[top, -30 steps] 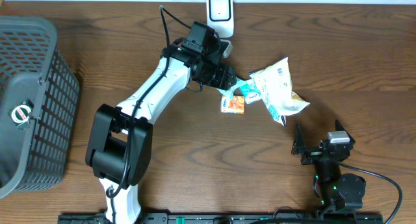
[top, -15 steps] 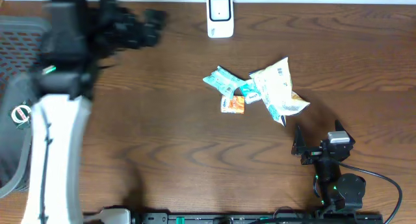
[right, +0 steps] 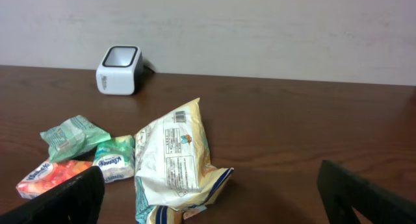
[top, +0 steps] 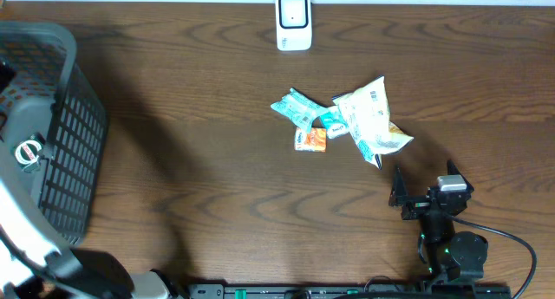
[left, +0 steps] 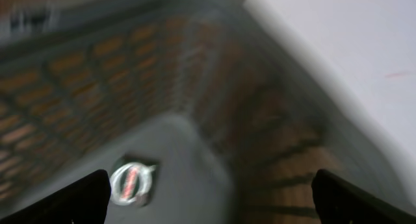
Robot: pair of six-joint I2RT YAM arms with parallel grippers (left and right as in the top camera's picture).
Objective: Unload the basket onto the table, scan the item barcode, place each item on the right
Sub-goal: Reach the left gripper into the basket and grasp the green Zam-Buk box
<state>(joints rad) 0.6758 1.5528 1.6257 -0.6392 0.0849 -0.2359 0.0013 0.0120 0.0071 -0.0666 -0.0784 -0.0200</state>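
Note:
I next need to grab the small green Zam-Buk box (top: 29,151) (left: 132,183) by its opposite side edges with my left gripper. The box's broad sides then stay uncovered for scanning the barcode.
The white scanner (top: 293,22) stands at the table's far edge, also in the right wrist view as the scanner (right: 119,69). Loose items lie mid-table: a cream bag (top: 368,117) with its barcode facing up (right: 177,117), a green packet (top: 293,106), a teal tissue pack (top: 332,123) and an orange pack (top: 310,139). My right gripper (top: 423,185) rests open near the front edge, just short of the bag. My left gripper (left: 211,198) hangs open and empty over the grey basket (left: 195,74), above a small dark green box with a round white-and-red logo (left: 132,182). The left wrist view is blurred.
The grey mesh basket (top: 74,126) fills the table's left end, with the dark green box (top: 28,152) on its floor. My left arm's white link (top: 26,247) crosses the lower left corner, close under the camera. Bare brown wood runs between basket and items.
My left arm has swung from beside the green packet near the scanner far to the left, over the basket, and its jaws have opened wider. The right arm and items stayed put.

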